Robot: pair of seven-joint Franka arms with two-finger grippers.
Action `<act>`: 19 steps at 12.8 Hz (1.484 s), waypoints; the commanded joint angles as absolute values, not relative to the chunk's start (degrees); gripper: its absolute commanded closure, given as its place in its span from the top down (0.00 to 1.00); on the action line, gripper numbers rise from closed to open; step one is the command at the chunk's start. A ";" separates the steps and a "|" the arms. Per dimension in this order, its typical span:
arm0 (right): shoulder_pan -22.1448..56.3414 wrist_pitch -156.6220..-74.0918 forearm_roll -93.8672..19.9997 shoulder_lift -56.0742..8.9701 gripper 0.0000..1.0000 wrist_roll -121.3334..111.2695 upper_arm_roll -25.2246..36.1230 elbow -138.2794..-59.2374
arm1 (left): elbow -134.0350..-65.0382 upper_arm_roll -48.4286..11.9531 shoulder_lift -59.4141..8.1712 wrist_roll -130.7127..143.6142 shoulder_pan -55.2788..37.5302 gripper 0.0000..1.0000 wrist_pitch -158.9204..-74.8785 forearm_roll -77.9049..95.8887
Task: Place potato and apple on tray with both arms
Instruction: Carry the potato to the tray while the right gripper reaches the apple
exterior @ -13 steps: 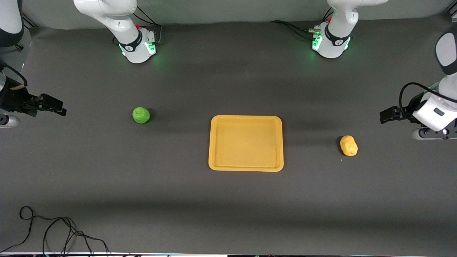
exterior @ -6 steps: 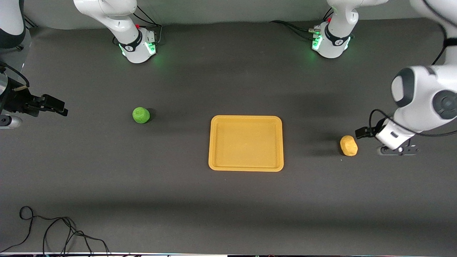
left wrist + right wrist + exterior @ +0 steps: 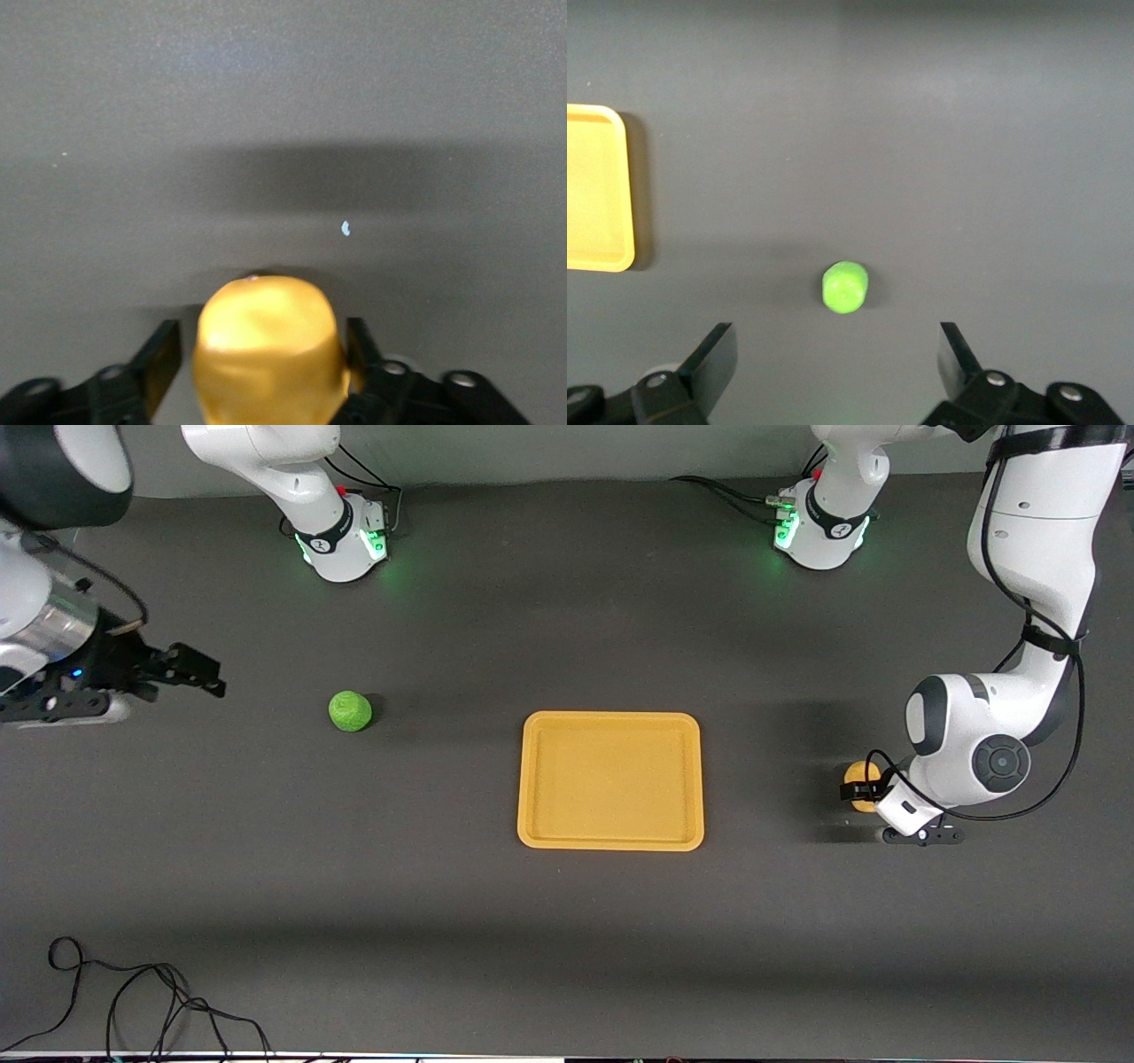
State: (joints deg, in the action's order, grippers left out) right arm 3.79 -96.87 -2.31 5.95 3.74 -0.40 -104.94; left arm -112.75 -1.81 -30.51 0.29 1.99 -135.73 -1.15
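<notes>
The green cabbage [image 3: 350, 711] needs to go on the tray [image 3: 611, 718], so my right gripper should grab it by its rounded sides.
The yellow-orange potato [image 3: 854, 776] lies on the dark table toward the left arm's end, beside the tray [image 3: 611, 718]. My left gripper [image 3: 865, 790] is down at the table with its open jaws either side of the potato [image 3: 266, 341]. One finger [image 3: 162, 354] stands apart from the potato; the other is close against it. The green cabbage [image 3: 350, 711] lies toward the right arm's end. My right gripper [image 3: 205, 675] is open and empty in the air, short of the cabbage [image 3: 845, 286]. The tray holds nothing.
The two green-lit arm bases [image 3: 341, 540] [image 3: 819, 531] stand along the table's back edge. A loose black cable [image 3: 133, 992] lies at the front corner toward the right arm's end. A corner of the tray [image 3: 602, 258] shows in the right wrist view.
My left gripper has swung in and come down around the potato. My right gripper has moved a little toward the cabbage. Potato, cabbage and tray have not moved.
</notes>
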 commanded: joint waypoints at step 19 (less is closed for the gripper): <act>9.49 -154.11 -2.46 3.02 1.00 6.59 0.00 -152.21 | -97.38 -13.62 -37.09 26.88 -16.26 0.32 -129.36 2.90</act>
State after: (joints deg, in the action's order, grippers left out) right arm 8.72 -146.57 -2.31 7.86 5.69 -0.43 -150.06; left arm -98.55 -13.62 -36.03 24.87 -15.79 -127.76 3.82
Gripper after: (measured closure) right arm 0.000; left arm 0.383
